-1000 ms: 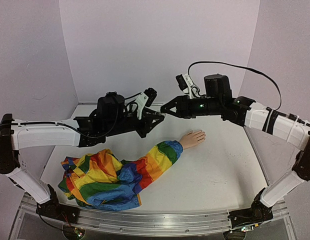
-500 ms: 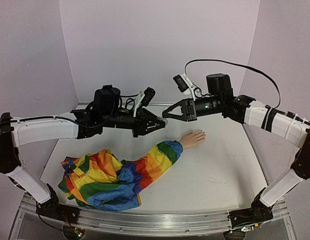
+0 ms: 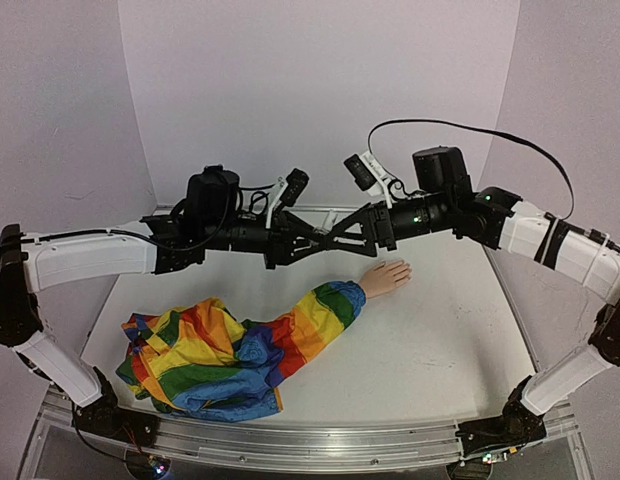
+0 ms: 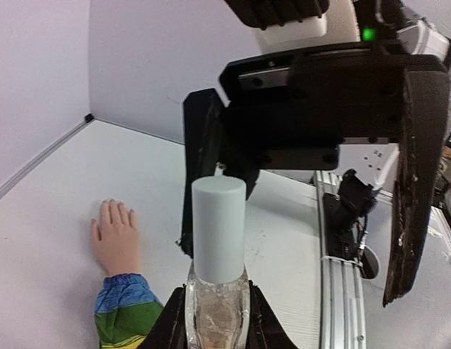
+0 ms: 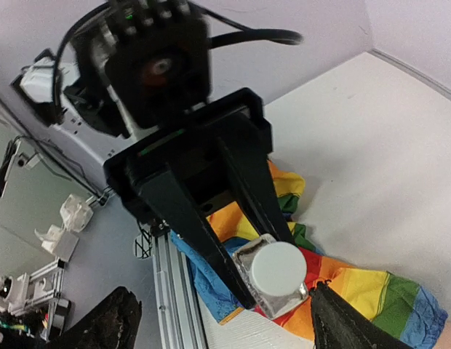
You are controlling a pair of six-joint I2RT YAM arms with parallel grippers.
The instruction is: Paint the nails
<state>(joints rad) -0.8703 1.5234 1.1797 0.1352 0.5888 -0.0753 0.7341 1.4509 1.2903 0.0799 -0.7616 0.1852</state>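
Next, my right gripper grabs the pale cylindrical cap end-on to paint the nails, leaving the clear bottle (image 4: 217, 316) to my left gripper.
My left gripper (image 4: 217, 309) is shut on a small clear bottle (image 4: 217, 316) with a pale cylindrical cap (image 4: 219, 229), held in the air above the table. In the top view my right gripper (image 3: 335, 226) meets my left gripper (image 3: 308, 238) nose to nose. Its jaws stand open, one dark finger (image 4: 200, 174) on each side of the cap, apart from it. From the right wrist the cap (image 5: 278, 267) shows end-on between my right gripper's fingertips (image 5: 120, 320). The peach mannequin hand (image 3: 387, 275) lies flat below them, its long clear nails (image 4: 113, 207) pointing away from the rainbow sleeve (image 3: 290, 335).
The sleeve's loose rainbow fabric (image 3: 195, 360) is bunched at the front left of the white table (image 3: 440, 340). Purple walls close the back and sides. An aluminium rail (image 3: 290, 440) runs along the near edge.
My right gripper has opened wide and pushed left, so its fingers now flank the bottle cap. My left arm rose a little with the bottle, then held still.
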